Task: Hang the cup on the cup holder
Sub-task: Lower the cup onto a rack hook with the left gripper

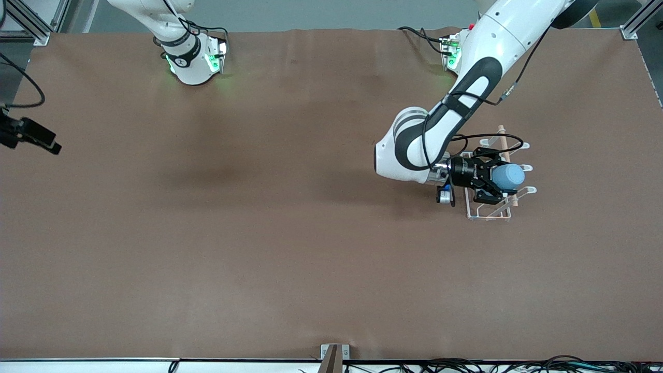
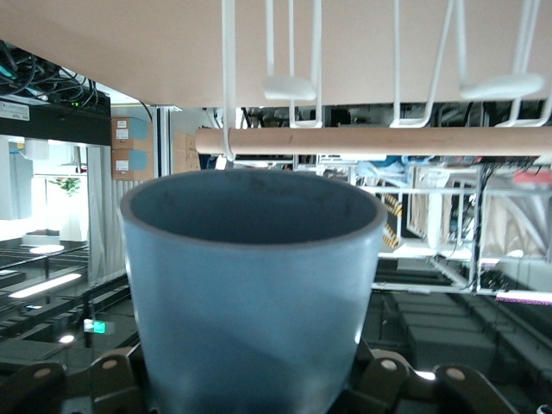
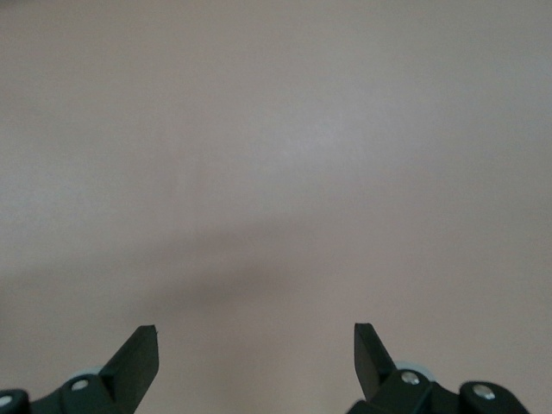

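My left gripper should lower the cup about 9 cm toward the cup holder's white wires before releasing it: the cup's rim point(image 2: 253, 241) hangs short of the wires.
The light-blue cup point(image 1: 509, 176) is held upside down in my left gripper point(image 1: 498, 176), which is shut on it just above the cup holder point(image 1: 487, 214). The holder is a white wire rack with looped prongs and a light wooden rod point(image 1: 503, 139), standing toward the left arm's end of the table. In the left wrist view the cup point(image 2: 250, 293) fills the middle, its open mouth facing the rod point(image 2: 371, 141) and the white prongs point(image 2: 289, 86) close by. My right gripper point(image 3: 256, 345) is open and empty over bare table.
The brown table cover point(image 1: 259, 233) spreads wide around the rack. A black device point(image 1: 28, 135) sticks in at the table's edge at the right arm's end. Cables lie along the edge nearest the front camera point(image 1: 466, 365).
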